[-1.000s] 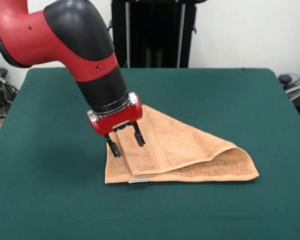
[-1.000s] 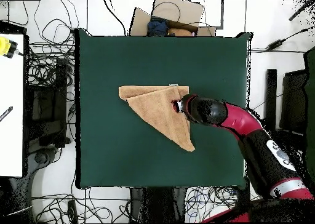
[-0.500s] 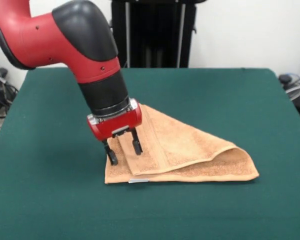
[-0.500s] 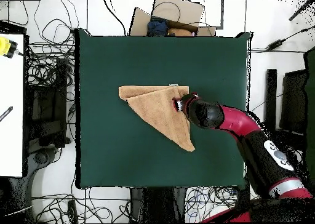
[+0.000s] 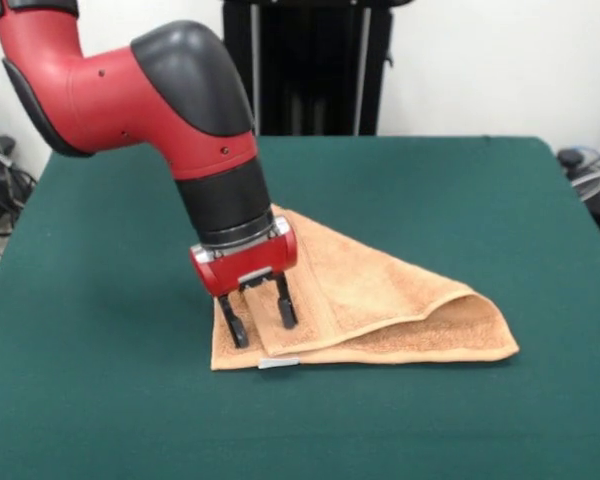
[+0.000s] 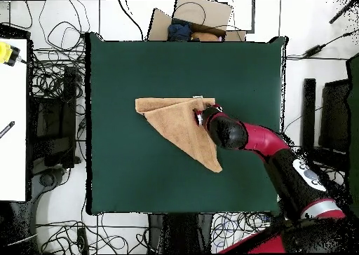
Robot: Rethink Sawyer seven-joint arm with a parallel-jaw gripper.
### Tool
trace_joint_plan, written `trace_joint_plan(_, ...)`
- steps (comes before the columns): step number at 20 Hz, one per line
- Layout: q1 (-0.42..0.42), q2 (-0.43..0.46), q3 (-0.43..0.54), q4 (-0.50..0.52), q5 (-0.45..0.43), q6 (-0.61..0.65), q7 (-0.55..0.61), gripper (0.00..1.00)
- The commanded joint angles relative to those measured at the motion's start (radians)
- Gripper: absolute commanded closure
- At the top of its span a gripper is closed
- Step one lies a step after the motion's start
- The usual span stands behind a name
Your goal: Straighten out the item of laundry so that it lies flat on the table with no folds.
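Observation:
I need to grab the towel by its folded-over corner (image 5: pixel 273 338) with my gripper next. That will open out the fold (image 5: pixel 470 320).
The light orange-tan towel (image 5: pixel 380 300) lies on the dark green table (image 5: pixel 100 400), folded over into a triangle with a raised fold at its right tip. A small white-grey tag (image 5: pixel 278 363) pokes out at its front edge. My gripper (image 5: pixel 260 320) is open, its black fingers (image 5: pixel 237 330) pointing down onto the towel's front left corner. The left finger sits at the towel's edge and the right one on the folded-over layer. In the overhead view the towel (image 6: pixel 182 129) is a triangle and my gripper (image 6: pixel 202 115) is at its upper right corner.
Green cloth surrounds the towel on all sides. The black pedestal (image 5: pixel 305 65) stands at the table's far side. Off the table there are cables (image 6: pixel 52 77), a cardboard box (image 6: pixel 193 17) and a white bench (image 6: pixel 12 119).
My gripper has moved a little lower and to the right along the towel's corner. The towel has not visibly changed shape.

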Motion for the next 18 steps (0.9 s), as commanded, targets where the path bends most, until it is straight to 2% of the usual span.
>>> trace_joint_plan(1,0.05,0.056,0.004,0.045,-0.066,-0.042,0.078,0.0)
trace_joint_plan(9,0.071,-0.038,-0.017,0.112,-0.038,-0.017,0.118,0.0)
trace_joint_plan(18,0.078,-0.047,-0.012,0.105,-0.021,0.01,0.106,0.0)
